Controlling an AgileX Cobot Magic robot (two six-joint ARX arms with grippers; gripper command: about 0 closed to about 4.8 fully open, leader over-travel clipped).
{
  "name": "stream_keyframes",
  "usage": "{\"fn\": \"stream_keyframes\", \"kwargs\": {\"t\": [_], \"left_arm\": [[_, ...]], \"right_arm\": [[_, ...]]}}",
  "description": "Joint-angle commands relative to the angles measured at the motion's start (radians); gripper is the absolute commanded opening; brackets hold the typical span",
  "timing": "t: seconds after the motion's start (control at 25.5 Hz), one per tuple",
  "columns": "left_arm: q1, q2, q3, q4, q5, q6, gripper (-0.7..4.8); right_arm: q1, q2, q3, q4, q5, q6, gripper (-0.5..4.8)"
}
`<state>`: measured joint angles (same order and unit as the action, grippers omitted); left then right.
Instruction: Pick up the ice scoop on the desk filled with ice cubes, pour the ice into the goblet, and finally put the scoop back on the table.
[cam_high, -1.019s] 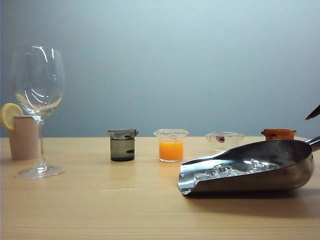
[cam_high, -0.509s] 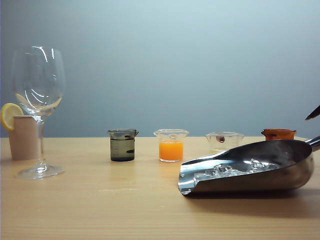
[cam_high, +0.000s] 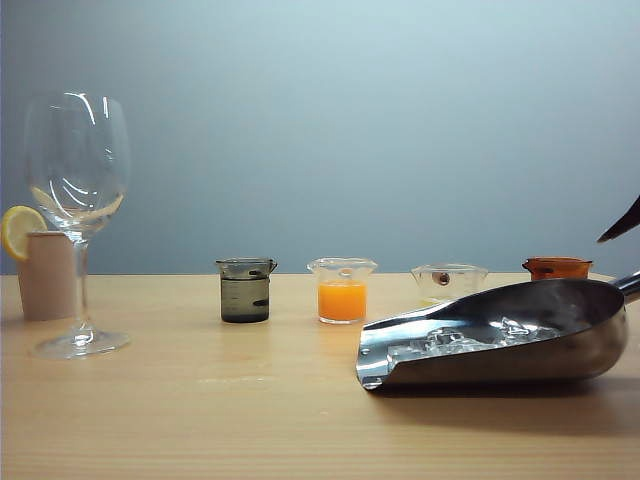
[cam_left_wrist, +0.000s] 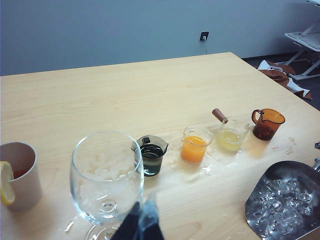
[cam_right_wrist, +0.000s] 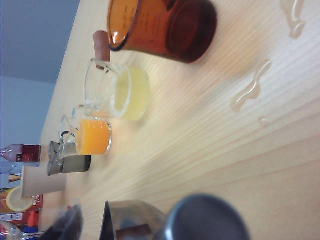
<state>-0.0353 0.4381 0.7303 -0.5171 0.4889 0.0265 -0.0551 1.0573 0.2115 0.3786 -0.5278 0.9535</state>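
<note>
My right gripper grabs the scoop by its thin handle (cam_high: 629, 285) (cam_right_wrist: 205, 220) next, since loose ice cubes sit in the scoop's open trough.
The ice scoop (cam_high: 500, 345) lies on the table (cam_high: 200, 420) at the right, its open mouth facing left, with ice cubes (cam_high: 470, 340) in its trough. Its thin handle runs off the right edge. The goblet (cam_high: 75, 200) stands upright and empty at the far left. Only a dark tip of my right gripper (cam_high: 620, 222) shows, just above the handle. In the right wrist view my right gripper (cam_right_wrist: 148, 227) is open, one dark finger (cam_right_wrist: 65, 226) beside the scoop's rear (cam_right_wrist: 132, 220). My left gripper (cam_left_wrist: 141, 226) sits shut just before the goblet (cam_left_wrist: 107, 175); the scoop (cam_left_wrist: 257, 210) holds ice cubes (cam_left_wrist: 282, 200).
A beige cup with a lemon slice (cam_high: 45, 270) stands behind the goblet. Along the back stand a dark beaker (cam_high: 245, 290), an orange beaker (cam_high: 342, 290), a clear beaker (cam_high: 448, 282) and an amber jug (cam_high: 557, 267). Wet spots (cam_left_wrist: 210, 165) lie near the beakers.
The right gripper's dark tip has come slightly further into the exterior view at the right edge. Scoop, goblet and beakers have not moved.
</note>
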Motion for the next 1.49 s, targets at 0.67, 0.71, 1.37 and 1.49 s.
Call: {"fn": "stream_keyframes", "kwargs": {"t": [0.67, 0.71, 1.37, 1.49], "left_arm": [[-0.002, 0.0, 0.005, 0.009, 0.002, 0.003, -0.05], [-0.002, 0.0, 0.005, 0.009, 0.002, 0.003, -0.05], [-0.002, 0.006, 0.005, 0.009, 0.002, 0.004, -0.05], [-0.002, 0.006, 0.005, 0.009, 0.002, 0.004, -0.05]], "right_arm": [[0.014, -0.002, 0.001, 0.015, 0.04, 0.001, 1.46], [0.014, -0.002, 0.001, 0.015, 0.041, 0.001, 1.43], [0.012, -0.002, 0.001, 0.015, 0.066, 0.05, -0.05], [0.012, -0.001, 0.001, 0.014, 0.065, 0.074, -0.05]]}}
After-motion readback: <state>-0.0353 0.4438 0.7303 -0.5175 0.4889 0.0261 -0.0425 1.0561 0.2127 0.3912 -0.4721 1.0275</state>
